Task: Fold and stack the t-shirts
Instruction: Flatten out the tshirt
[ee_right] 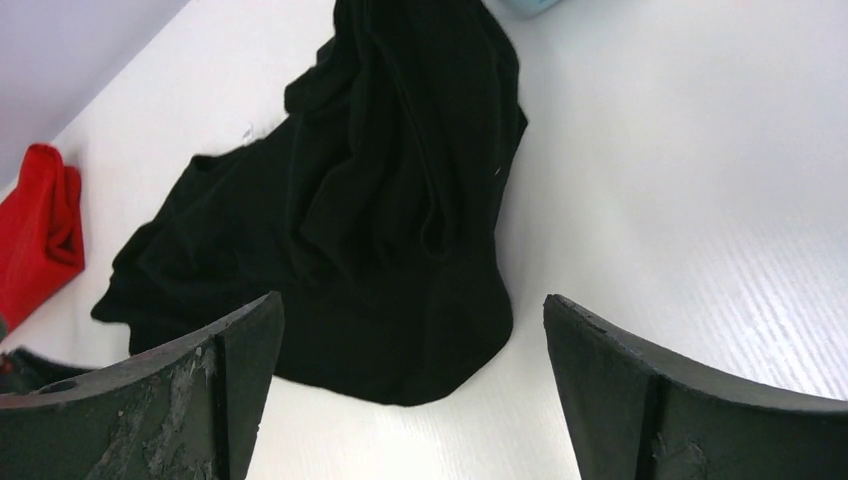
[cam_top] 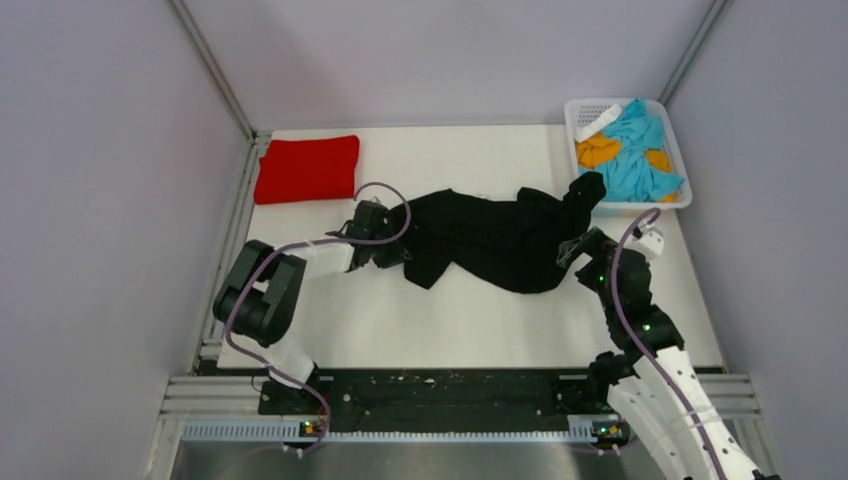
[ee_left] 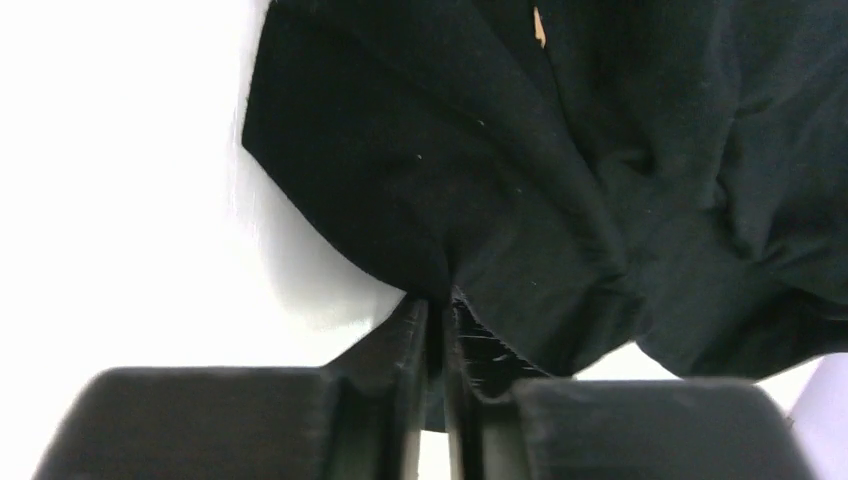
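Observation:
The right gripper picks up the black t-shirt by its edge at the end opposite my left gripper next, to spread the t-shirt for folding.
The black t-shirt (cam_top: 500,238) lies crumpled across the middle of the white table, one end reaching the basket. It fills the left wrist view (ee_left: 560,170) and shows in the right wrist view (ee_right: 370,220). My left gripper (cam_top: 395,245) is shut on the shirt's left edge, cloth pinched between its fingertips (ee_left: 437,305). My right gripper (cam_top: 578,250) is open and empty just off the shirt's right end, with the cloth's edge lying ahead between its fingers (ee_right: 240,340). The red t-shirt (cam_top: 307,168) lies folded at the back left, and its edge shows in the right wrist view (ee_right: 35,230).
A white lattice basket (cam_top: 678,150) at the back right holds blue and orange cloths (cam_top: 625,155). Grey walls enclose the table on the left, back and right. The metal rail with the arm bases (cam_top: 440,400) runs along the near edge.

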You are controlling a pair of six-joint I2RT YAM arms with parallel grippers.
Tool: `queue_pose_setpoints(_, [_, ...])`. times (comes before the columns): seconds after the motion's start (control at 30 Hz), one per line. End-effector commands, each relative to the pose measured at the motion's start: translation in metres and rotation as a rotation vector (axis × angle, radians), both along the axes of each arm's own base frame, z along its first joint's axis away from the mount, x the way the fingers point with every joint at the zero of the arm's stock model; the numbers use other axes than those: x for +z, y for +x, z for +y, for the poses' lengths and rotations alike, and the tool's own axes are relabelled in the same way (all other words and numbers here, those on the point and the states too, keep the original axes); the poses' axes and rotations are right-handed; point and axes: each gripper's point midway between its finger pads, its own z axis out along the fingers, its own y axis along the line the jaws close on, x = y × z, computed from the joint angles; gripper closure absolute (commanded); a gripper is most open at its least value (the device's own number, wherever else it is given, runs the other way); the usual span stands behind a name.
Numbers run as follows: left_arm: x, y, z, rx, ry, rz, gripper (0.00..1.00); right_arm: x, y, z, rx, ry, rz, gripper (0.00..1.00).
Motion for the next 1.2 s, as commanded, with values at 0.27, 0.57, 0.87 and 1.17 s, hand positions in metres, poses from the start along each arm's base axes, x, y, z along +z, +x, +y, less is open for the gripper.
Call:
queue_pose_setpoints(0.27, [0.007, -0.02, 0.077, 0.294, 0.268, -0.009, 1.0, -0.03, -0.009, 0.035, 0.209, 0.017, 0.159, 0.03])
queue_pose_setpoints(0.57, [0.014, -0.09, 0.124, 0.438, 0.237, -0.07, 1.0, -0.083, -0.031, 0.083, 0.426, 0.072, 0.32, 0.12])
queue_pose_setpoints(0.87, [0.021, -0.098, 0.111, 0.377, 0.147, -0.1, 1.0, -0.101, -0.025, 0.101, 0.277, 0.076, 0.303, 0.2])
queue_pose_setpoints(1.17, [0.023, -0.097, 0.109, 0.374, 0.127, -0.113, 1.0, -0.119, -0.004, 0.1, 0.174, 0.0, 0.281, 0.32])
